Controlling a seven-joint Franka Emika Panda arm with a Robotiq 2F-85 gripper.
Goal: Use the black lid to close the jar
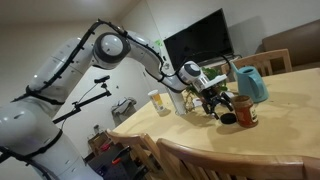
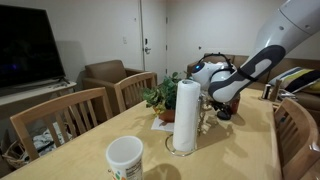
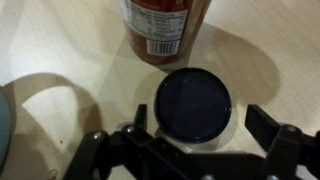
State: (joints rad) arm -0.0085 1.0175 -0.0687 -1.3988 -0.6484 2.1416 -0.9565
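The gripper should next hold the black lid (image 1: 228, 119) across opposite sides of its rim, so the lid stays flat with its bottom free and can close the jar.
The black lid (image 3: 193, 104) lies flat on the wooden table, a round dark disc. The jar (image 3: 165, 28) stands just beyond it, with reddish contents and a white label band; its top is cut off in the wrist view. My gripper (image 3: 203, 120) is open and hangs low over the lid, one finger on each side, not touching it. In an exterior view the gripper (image 1: 213, 100) is beside the jar (image 1: 245, 110), with the lid (image 1: 228, 119) on the table under it. In an exterior view the gripper (image 2: 222, 108) shows behind a paper towel roll; the lid and jar are visible there.
A teal pitcher (image 1: 252, 82) stands behind the jar. A pale cup (image 1: 158, 102) stands on the arm's side. A paper towel roll (image 2: 184, 115), a white cup (image 2: 125, 158) and a plant (image 2: 160, 98) are on the table. Chairs surround it.
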